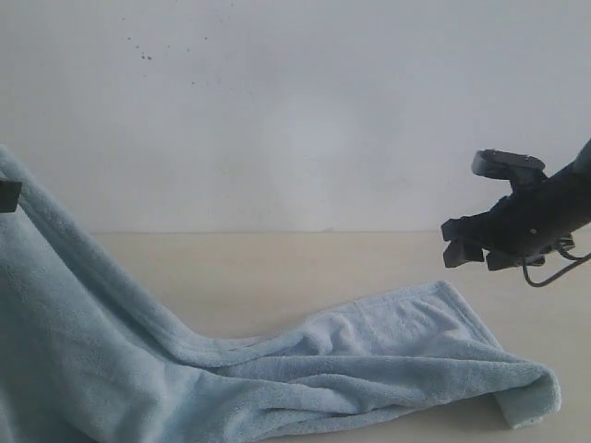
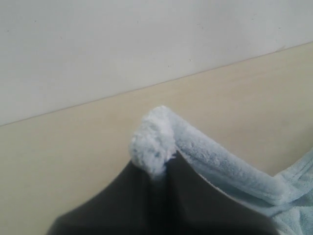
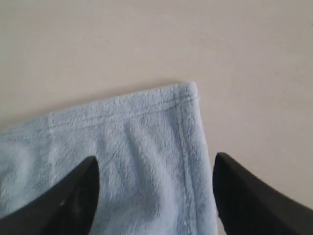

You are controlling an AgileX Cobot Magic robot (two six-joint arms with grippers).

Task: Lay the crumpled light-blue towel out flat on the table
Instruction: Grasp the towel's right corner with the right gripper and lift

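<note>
The robot's right gripper has to spread the light-blue towel flat, so next it should pick the towel up by its hemmed corner.
The light-blue towel hangs from the upper left edge of the exterior view and trails down across the table to a folded end at the right front. My left gripper is shut on a towel corner, holding it high; only a dark bit of it shows at the exterior view's left edge. My right gripper hovers open above the towel's far right corner, with its dark fingers spread on either side of the hemmed edge and nothing between them.
A white-grey wall rises behind the table. Bare tabletop lies beyond the towel and to the right of its corner.
</note>
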